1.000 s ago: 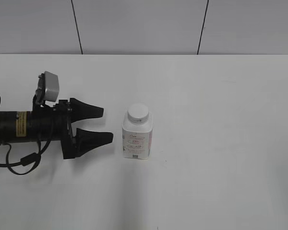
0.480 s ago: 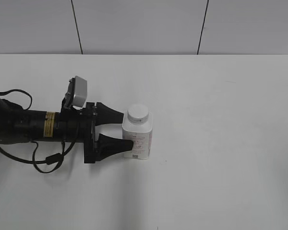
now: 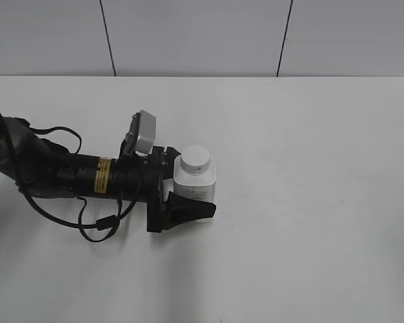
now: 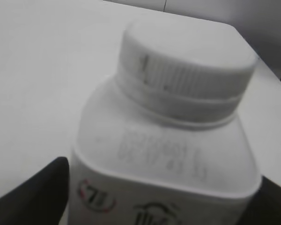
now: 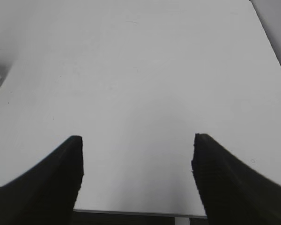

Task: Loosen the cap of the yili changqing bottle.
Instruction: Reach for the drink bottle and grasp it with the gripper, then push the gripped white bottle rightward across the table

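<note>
The bottle needs to stay steady while its cap is loosened, so my left gripper will next grab it by its body (image 3: 194,180) (image 4: 163,168).
The yili changqing bottle (image 3: 196,187), squat and white with a printed label, stands upright on the table left of centre. Its white cap (image 3: 194,159) sits on the neck. My left gripper (image 3: 192,185) reaches in from the left, lying level, and its jaws stand open on either side of the bottle's body. One black finger (image 3: 192,210) shows in front of the bottle; the other is mostly hidden behind it. In the left wrist view the bottle (image 4: 164,168) and ribbed cap (image 4: 187,51) fill the frame, with black fingertips (image 4: 37,194) at both lower corners. My right gripper (image 5: 136,140) is open over bare table.
The white table (image 3: 310,202) extends far to the right of the bottle. A grey wall with dark seams (image 3: 188,37) backs it. The left arm's cable (image 3: 87,225) loops on the table at the left. In the right wrist view the table's near edge (image 5: 136,213) shows.
My left arm has slid rightward along the table until its open jaws came round the bottle. The bottle has stayed upright in about the same place.
</note>
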